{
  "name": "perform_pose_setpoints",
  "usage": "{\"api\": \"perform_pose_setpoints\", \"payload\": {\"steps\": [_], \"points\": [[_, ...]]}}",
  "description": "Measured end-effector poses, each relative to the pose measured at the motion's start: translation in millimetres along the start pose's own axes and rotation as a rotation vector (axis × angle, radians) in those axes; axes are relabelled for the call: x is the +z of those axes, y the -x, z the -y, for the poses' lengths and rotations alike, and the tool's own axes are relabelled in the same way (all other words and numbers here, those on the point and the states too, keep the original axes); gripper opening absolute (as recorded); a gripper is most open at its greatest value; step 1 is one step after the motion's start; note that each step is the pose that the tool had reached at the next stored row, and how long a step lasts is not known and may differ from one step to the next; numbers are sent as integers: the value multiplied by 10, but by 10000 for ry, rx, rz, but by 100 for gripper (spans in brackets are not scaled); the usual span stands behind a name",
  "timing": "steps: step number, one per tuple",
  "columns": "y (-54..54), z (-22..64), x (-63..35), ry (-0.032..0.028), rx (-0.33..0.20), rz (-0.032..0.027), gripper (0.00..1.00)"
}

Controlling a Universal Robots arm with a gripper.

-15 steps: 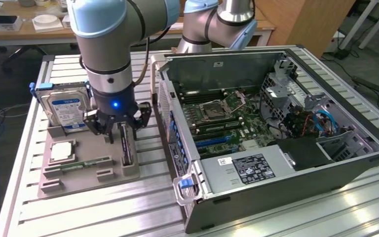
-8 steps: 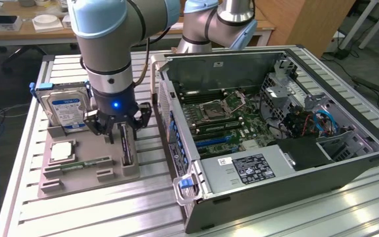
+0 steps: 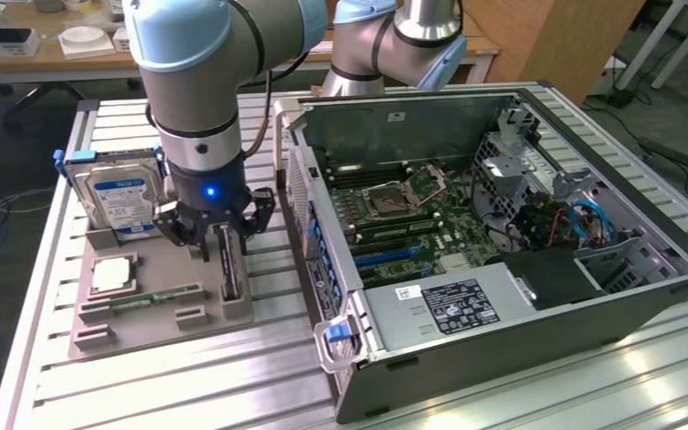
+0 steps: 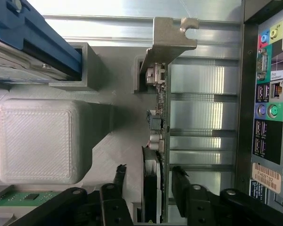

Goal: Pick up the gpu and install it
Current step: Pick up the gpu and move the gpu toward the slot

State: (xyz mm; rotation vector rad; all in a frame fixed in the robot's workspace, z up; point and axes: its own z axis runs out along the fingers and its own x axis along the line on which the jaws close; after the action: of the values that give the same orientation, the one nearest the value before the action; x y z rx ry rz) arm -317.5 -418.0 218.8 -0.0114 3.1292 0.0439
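My gripper is going to grab the GPU (image 3: 232,267) next by its end across from its metal bracket. Then it can install the GPU in the open computer case.
The gpu (image 3: 232,267) stands on its long edge in a slot of the grey holder tray (image 3: 141,333), beside the open computer case. In the wrist view the gpu (image 4: 158,117) shows edge-on, with its pale metal bracket (image 4: 172,35) at the far end. My gripper (image 3: 218,240) has come down over the card and is open. The black fingers (image 4: 120,178) straddle the gpu, one on each side. The gripper (image 4: 150,181) has one finger close to the card's face, while the other stands off with a clear gap.
The tray also holds a silver hard drive (image 3: 123,199) with a blue-white label, a square chip (image 3: 115,273) and a green memory stick (image 3: 143,299). The open computer case (image 3: 500,242) lies at the exterior view's right, its motherboard (image 3: 422,215) exposed. Its rear port panel (image 4: 269,94) is near the gpu.
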Motion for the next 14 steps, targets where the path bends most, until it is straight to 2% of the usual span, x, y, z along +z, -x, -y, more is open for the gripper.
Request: {"api": "perform_pose_setpoints", "payload": {"steps": [2,3,4,11,12,14], "points": [[0,0,0,-1,1,0,45],[0,0,0,0,1,0,45],[0,0,0,0,0,0,38],[0,0,0,0,1,0,36],[0,0,0,0,0,0,29],[0,0,0,-1,1,0,29]]}}
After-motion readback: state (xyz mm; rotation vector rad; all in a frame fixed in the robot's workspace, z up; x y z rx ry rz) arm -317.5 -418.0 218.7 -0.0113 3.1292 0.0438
